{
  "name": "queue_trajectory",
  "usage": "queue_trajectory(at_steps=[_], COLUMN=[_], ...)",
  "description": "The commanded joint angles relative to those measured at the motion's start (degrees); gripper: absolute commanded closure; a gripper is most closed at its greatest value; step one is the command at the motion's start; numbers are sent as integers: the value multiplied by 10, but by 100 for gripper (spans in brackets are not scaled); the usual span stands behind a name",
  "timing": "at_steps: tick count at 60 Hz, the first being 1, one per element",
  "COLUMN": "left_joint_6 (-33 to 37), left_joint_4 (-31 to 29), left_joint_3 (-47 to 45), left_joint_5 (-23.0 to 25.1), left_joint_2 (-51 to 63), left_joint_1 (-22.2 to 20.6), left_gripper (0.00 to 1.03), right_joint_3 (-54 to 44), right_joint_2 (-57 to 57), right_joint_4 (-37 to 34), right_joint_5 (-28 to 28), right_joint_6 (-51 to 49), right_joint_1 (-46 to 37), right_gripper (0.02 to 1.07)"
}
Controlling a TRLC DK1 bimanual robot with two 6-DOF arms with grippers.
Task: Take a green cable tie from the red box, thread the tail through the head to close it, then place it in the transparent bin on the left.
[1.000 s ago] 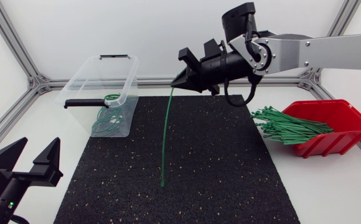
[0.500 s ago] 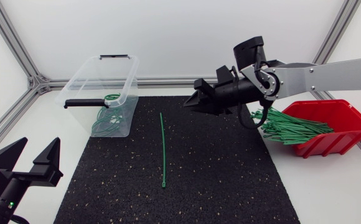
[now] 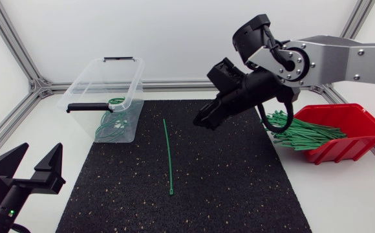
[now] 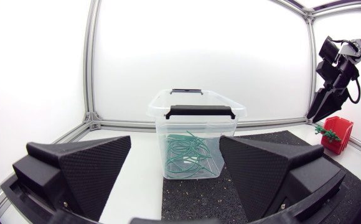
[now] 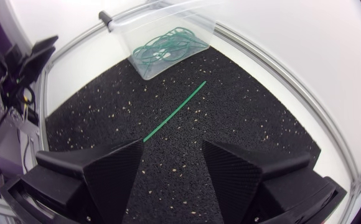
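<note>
I should next grab the green cable tie's strap just below the head (image 3: 171, 178) with my right gripper. The head then stays free to be threaded.
One straight green cable tie (image 3: 168, 155) lies flat on the black mat (image 3: 239, 188), unthreaded; the right wrist view shows this tie (image 5: 174, 112) ahead of the fingers. My right gripper (image 3: 203, 120) hangs above the mat to the tie's right, open and empty, as the right wrist view (image 5: 173, 148) confirms. The red box (image 3: 352, 126) at the right holds a bundle of green ties (image 3: 300, 133). The transparent bin (image 3: 107, 81) at the back left contains looped ties (image 3: 113, 123). My left gripper (image 3: 29, 169) rests open at the front left, facing the bin (image 4: 196, 134).
The mat covers the middle of the white table (image 3: 342, 200). Aluminium frame rails (image 3: 19, 58) run along the table's back and sides. The bin's black handles (image 3: 84, 107) sit on its short ends.
My right gripper has opened and let go of the tie, which fell from hanging upright to lying on the mat. The gripper swung right, then turned downward. The left arm stayed still.
</note>
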Motion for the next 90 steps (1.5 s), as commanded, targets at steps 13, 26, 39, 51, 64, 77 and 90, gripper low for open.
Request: queue_trajectory(at_steps=[13, 26, 39, 51, 64, 77, 90], left_joint_6=[-9, -9, -9, -8, -8, -8, -8], left_joint_4=[-14, -14, -14, -14, -14, -14, -14], left_joint_3=[-22, -22, -22, -22, -22, -22, -22], left_joint_5=[3, 3, 3, 3, 3, 3, 3], left_joint_2=[0, 0, 0, 1, 2, 2, 2], left_joint_1=[-3, -3, -3, -3, -3, -3, -3], left_gripper=[4, 4, 4, 4, 4, 4, 4], right_joint_3=[12, 8, -11, -26, -28, -6, 23], right_joint_2=[-1, 25, 59, 88, 126, 161, 199], right_joint_4=[-60, -66, -64, -63, -69, -69, -62], right_joint_5=[82, 129, 161, 192, 210, 213, 225], right_joint_6=[-226, -364, -470, -541, -588, -609, -631], right_joint_1=[96, 148, 176, 195, 218, 242, 250], right_gripper=[15, 11, 11, 11, 16, 20, 21])
